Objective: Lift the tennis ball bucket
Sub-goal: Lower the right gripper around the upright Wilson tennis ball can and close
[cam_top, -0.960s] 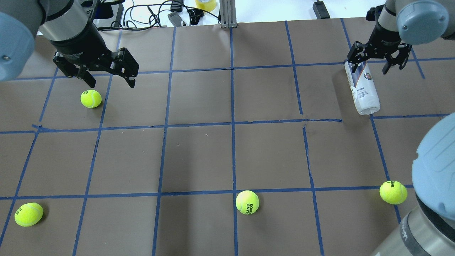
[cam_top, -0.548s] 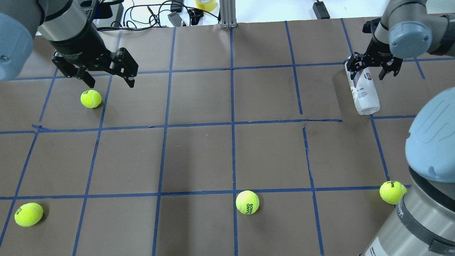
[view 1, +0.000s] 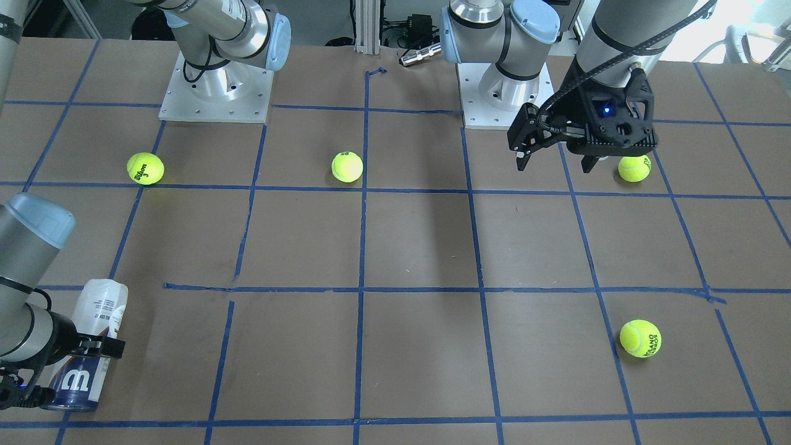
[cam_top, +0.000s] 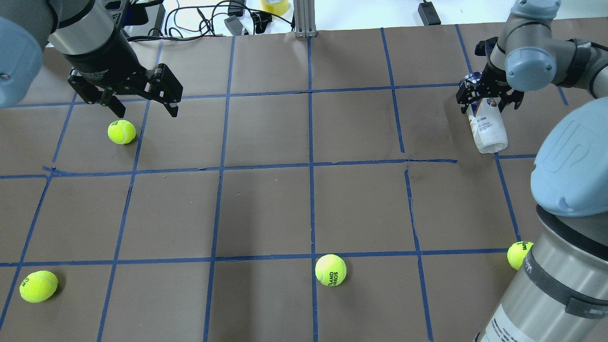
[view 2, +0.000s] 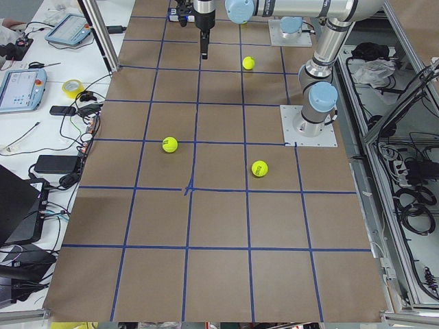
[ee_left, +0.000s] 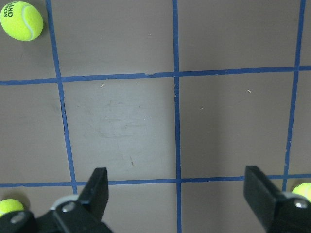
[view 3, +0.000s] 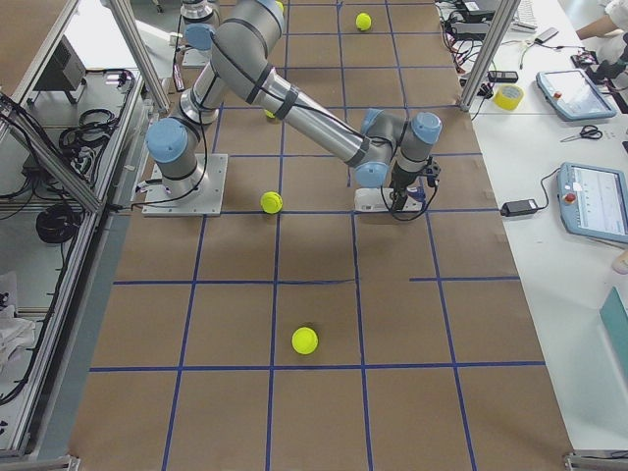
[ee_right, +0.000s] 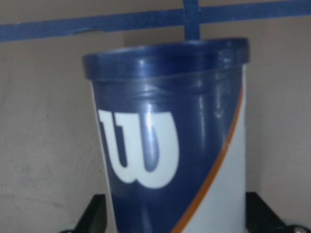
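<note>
The robot's right gripper needs to take hold of the tennis ball bucket next, around its navy body with the white W, to lift the bucket up.
The tennis ball bucket lies on its side on the brown table at the far right, its navy "W" end away from the robot. It also shows in the front-facing view and fills the right wrist view. My right gripper is open and low over the bucket's navy end, one finger on each side. I cannot tell whether the fingers touch it. My left gripper is open and empty, held above the table at the far left, just beyond a tennis ball.
Loose tennis balls lie at the near left, near middle and near right, by my right arm's base. Cables and small devices sit beyond the table's far edge. Blue tape lines grid the table.
My right gripper has come down from above the bucket's navy end to straddling it. My left gripper has hardly moved.
</note>
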`<state>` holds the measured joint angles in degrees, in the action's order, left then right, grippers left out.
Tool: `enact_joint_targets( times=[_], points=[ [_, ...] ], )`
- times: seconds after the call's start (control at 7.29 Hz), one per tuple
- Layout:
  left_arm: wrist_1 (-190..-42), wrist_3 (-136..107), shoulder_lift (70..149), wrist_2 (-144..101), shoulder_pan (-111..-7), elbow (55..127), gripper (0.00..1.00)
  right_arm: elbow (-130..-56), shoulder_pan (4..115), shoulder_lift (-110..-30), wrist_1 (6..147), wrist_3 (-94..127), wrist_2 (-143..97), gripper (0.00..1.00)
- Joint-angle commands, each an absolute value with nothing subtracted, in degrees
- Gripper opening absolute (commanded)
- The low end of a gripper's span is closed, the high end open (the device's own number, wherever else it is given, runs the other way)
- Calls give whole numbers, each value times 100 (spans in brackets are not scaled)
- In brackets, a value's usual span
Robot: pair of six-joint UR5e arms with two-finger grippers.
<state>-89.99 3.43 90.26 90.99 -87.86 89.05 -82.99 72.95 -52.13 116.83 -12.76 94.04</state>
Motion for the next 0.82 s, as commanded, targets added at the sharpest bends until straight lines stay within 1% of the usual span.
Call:
enact_joint_targets(
  times=[0.0,0.14,0.41,0.69],
  points=[
    [-8965,343,9035,9097,-8780,8912,100,-8314,7295,-5168,11707,-1336,9378,75],
    [-8965,343,9026,9105,-8780,8912,100,-8314,7295,-5177,11698,-1406,9421,61],
    [-8965,343,9026,9097,-8771,8912,100,-8297,7304,-5238,11672,-1450,9431,60],
    [-8956,343,9035,9097,-8771,8912,100,-8218,7434,-5317,11593,-1616,9361,61]
  ],
)
